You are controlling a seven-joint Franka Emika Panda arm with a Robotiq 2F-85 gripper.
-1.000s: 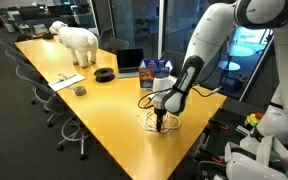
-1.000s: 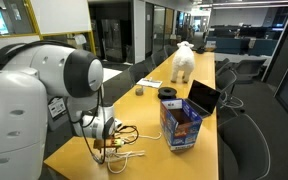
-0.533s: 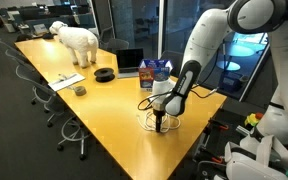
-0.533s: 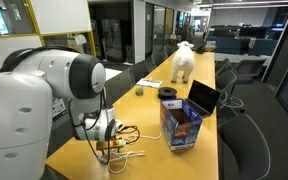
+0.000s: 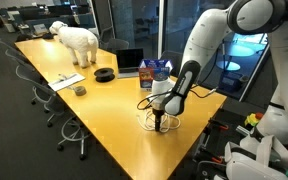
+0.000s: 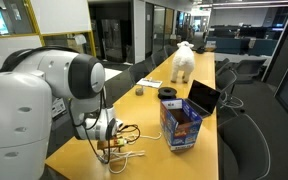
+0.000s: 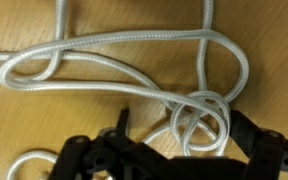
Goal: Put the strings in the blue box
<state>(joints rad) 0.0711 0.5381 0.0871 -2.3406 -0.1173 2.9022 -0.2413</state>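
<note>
The small coil (image 5: 158, 129) (image 7: 197, 122) of the strings is between my open fingers, and they would hold it if I closed now. My gripper needs to close on it.
The strings (image 7: 134, 70) are a loose tangle of white cord lying on the wooden table, seen in both exterior views (image 5: 150, 118) (image 6: 127, 148). My gripper (image 7: 184, 132) is lowered straight onto them. Its fingers stand apart, with a small coil of cord between them, close to the right finger (image 7: 252, 135). In both exterior views the gripper (image 5: 159, 126) (image 6: 105, 149) points down at the tangle near the table's end. The blue box (image 5: 156, 73) (image 6: 181, 125) stands upright and open-topped a short way from the strings, next to the laptop.
An open dark laptop (image 5: 130, 62) (image 6: 204, 97) stands by the box. A black round coil (image 5: 105, 73) (image 6: 168, 92), a roll of tape (image 5: 79, 90), papers (image 5: 69, 78) and a white toy sheep (image 5: 76, 42) lie farther along the table. Office chairs line the table's sides.
</note>
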